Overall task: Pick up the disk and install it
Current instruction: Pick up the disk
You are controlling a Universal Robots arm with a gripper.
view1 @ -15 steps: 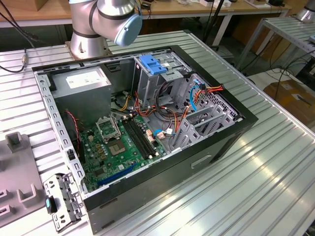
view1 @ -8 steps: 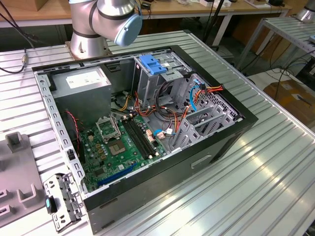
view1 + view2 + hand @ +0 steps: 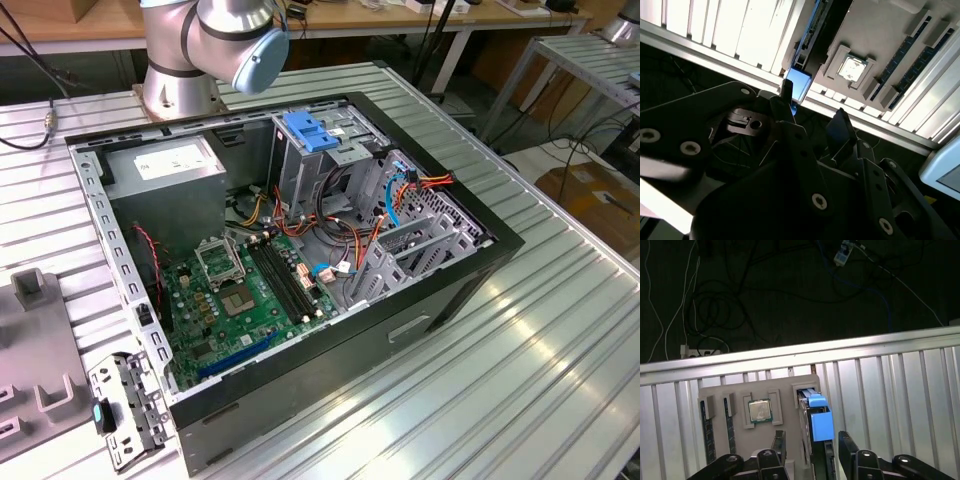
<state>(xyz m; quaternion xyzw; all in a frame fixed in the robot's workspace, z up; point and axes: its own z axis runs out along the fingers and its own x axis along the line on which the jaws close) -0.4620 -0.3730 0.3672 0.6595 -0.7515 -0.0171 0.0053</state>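
Observation:
My gripper grabs the disk by the blue bar's loose end (image 3: 822, 427) next, across its narrow width, since the grey holder wraps the disk's far end.
The disk (image 3: 817, 421) stands on edge in a slot of a grey holder tray (image 3: 790, 390), with its blue plastic rail uppermost and a thin silver edge beside it. My gripper (image 3: 812, 445) is open, its two black fingers (image 3: 779, 444) straddling the disk's near end with a gap on each side and nothing held. In the second wrist view the gripper (image 3: 813, 102) hangs just short of the disk's blue rail (image 3: 799, 84) at the grey tray (image 3: 875, 30). The open computer case (image 3: 300, 250) lies on the ribbed metal table (image 3: 520, 380).
The tray also carries a processor chip (image 3: 760, 411) and memory sticks (image 3: 705, 432). Inside the case are a metal cage with a blue latch (image 3: 310, 135), a grey power-supply box (image 3: 165, 165), a green motherboard (image 3: 250, 290) and cables. The table edge (image 3: 790, 357) and floor cables lie beyond the tray.

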